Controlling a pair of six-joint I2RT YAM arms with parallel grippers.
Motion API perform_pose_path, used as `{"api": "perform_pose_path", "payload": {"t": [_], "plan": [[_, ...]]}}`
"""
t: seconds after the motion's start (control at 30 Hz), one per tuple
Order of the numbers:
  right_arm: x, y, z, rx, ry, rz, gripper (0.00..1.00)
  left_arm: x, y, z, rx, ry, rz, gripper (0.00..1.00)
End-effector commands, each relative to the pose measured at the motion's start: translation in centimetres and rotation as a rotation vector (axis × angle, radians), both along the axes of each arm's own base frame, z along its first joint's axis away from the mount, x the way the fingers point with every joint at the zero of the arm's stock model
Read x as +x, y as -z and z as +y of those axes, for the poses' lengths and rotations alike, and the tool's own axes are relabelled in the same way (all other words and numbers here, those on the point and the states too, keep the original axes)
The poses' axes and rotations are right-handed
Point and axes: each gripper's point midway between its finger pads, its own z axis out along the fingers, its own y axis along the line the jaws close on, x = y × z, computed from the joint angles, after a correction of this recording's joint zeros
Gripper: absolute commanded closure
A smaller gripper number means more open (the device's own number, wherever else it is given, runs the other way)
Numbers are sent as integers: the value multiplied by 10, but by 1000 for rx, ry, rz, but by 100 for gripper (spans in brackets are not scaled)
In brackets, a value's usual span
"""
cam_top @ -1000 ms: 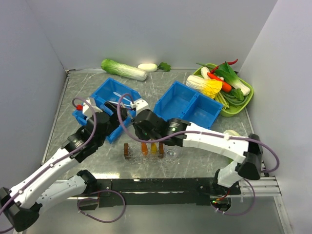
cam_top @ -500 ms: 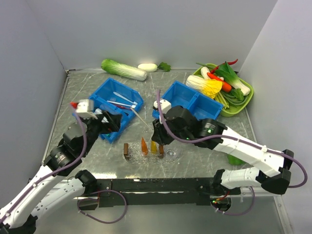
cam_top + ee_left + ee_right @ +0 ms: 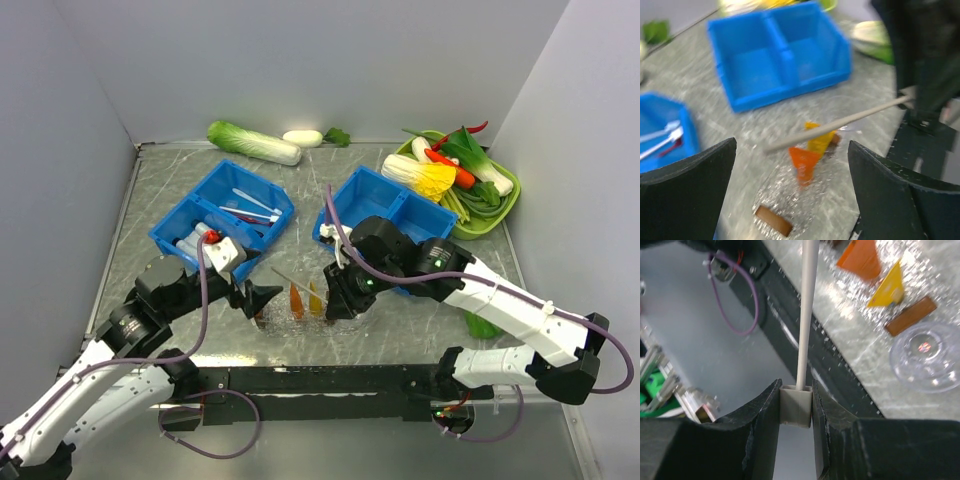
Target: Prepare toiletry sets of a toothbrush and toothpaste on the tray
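My left gripper grabs the small scoop by its handle end (image 3: 280, 273) (image 3: 785, 142) next, leaving the scoop's other end free for my right gripper to release.
The clear bumpy tray (image 3: 280, 320) lies near the front edge and holds an orange tube (image 3: 296, 301), a yellow tube (image 3: 314, 298) and brown blocks (image 3: 259, 312). My right gripper (image 3: 338, 300) is shut on the thick end of a pale small scoop (image 3: 289, 276), which slants over the tray's tubes. The right wrist view shows the fingers (image 3: 760, 425) clamped on the scoop's end (image 3: 796, 407), with its handle (image 3: 807, 315) pointing away. My left gripper (image 3: 258, 297) is open and empty at the tray's left end. In the left wrist view the scoop (image 3: 840, 121) crosses above the orange tube (image 3: 805, 162) and the tray (image 3: 790, 200).
A blue bin (image 3: 228, 215) behind the left gripper holds several thin utensils (image 3: 250, 205). A second blue bin (image 3: 390, 220) stands behind the right gripper. A green tray of vegetables (image 3: 497, 205) is at back right, a cabbage (image 3: 252, 142) at the back wall. A clear round dish (image 3: 925, 357) sits by the tubes.
My right gripper has carried the scoop up and forward over the tray. My left gripper has left the blue bin and come beside the tray's left end.
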Motion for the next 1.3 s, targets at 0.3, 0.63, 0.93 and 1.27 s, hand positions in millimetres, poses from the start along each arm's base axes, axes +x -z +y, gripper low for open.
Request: {"api": "perform_pose_path", "payload": {"t": [0.3, 0.63, 0.93, 1.27], "plan": [[-49, -2, -13, -6, -211, 196, 85, -77, -5, -52, 18, 573, 123, 3], [-64, -5, -13, 20, -310, 249, 86, -113, 25, -68, 53, 784, 357, 13], [-62, -3, -9, 11, -327, 257, 87, -120, 35, -75, 73, 821, 412, 38], [-63, -6, -8, 14, -339, 260, 87, -125, 47, -81, 113, 837, 454, 56]]}}
